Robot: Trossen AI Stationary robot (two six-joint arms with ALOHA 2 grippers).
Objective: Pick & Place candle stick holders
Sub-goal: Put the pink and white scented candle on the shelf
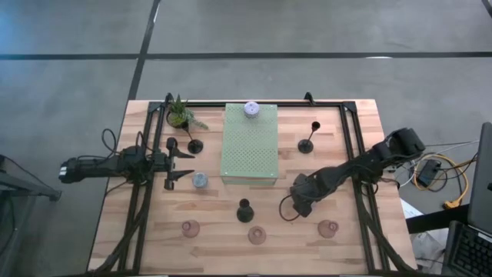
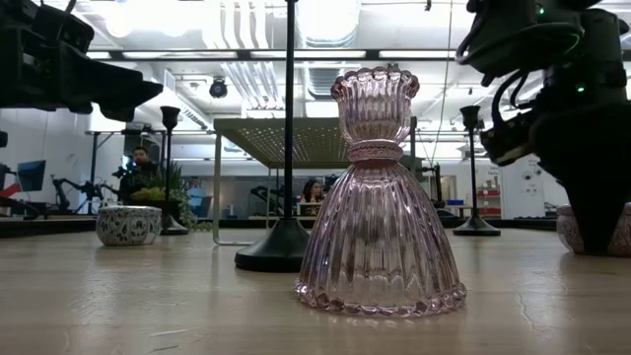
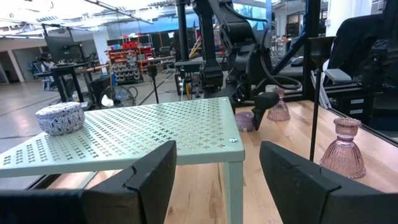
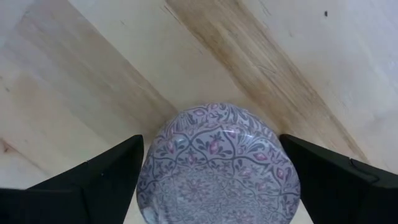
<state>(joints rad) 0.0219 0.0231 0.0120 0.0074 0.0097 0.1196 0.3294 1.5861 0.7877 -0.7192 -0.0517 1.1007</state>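
Note:
The squat patterned candle needs to go on the green shelf, so my right gripper should grab the candle's round side [image 4: 157, 160] next.
My right gripper [image 1: 300, 203] points down over a squat round candle with a pink and lilac pattern [image 4: 217, 163] that stands on the table. It is open, one finger close on each side of the candle. My left gripper [image 1: 181, 163] is open and empty, level, beside a pale blue candle [image 1: 199, 181]. A lilac candle [image 1: 250, 108] stands on the pale green shelf [image 1: 250, 150]. Three black candlesticks [image 1: 194, 145] [image 1: 307, 145] [image 1: 244, 209] and three pink glass holders [image 1: 190, 228] [image 1: 257, 235] [image 1: 328, 228] stand upright on the table.
A small green potted plant [image 1: 181, 115] stands at the far left. The shelf is raised on legs [image 3: 231, 180]. Black frame rails [image 1: 138, 192] run along both sides of the table. Bare wood shows near the front edge between the pink holders.

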